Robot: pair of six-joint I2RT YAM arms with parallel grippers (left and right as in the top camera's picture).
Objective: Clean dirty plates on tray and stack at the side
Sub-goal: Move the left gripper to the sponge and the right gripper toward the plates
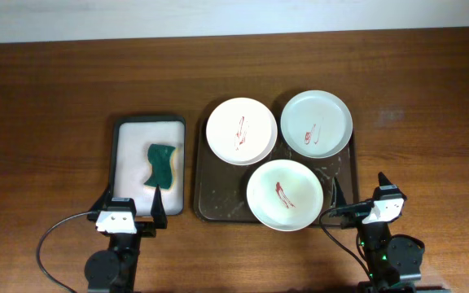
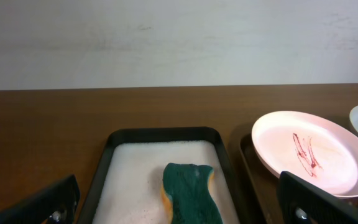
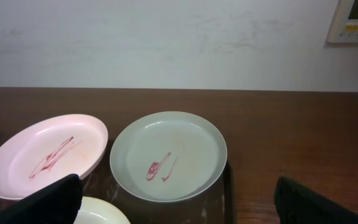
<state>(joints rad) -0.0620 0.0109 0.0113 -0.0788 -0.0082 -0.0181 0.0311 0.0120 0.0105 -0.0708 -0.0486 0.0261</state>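
Note:
The green sponge needs its yellow bottom free to wipe plates, so my left gripper should next grab the sponge across its narrow middle (image 1: 160,165) (image 2: 192,195).
Three plates with red squiggles sit on the dark brown tray (image 1: 207,203): a pinkish-white plate (image 1: 242,130) at the back left, a pale-green plate (image 1: 316,121) at the back right, and a cream plate (image 1: 284,194) at the front. My left gripper (image 1: 130,205) is open and empty at the near end of the small sponge tray. My right gripper (image 1: 360,195) is open and empty at the brown tray's front right corner. The right wrist view shows the pale-green plate (image 3: 168,155) ahead and the pink plate (image 3: 45,155) to the left.
A smaller white-lined tray (image 1: 130,155) left of the brown tray holds a green sponge (image 1: 161,164). The left wrist view shows the sponge (image 2: 190,191) between the open fingers. Bare wooden table surrounds both trays.

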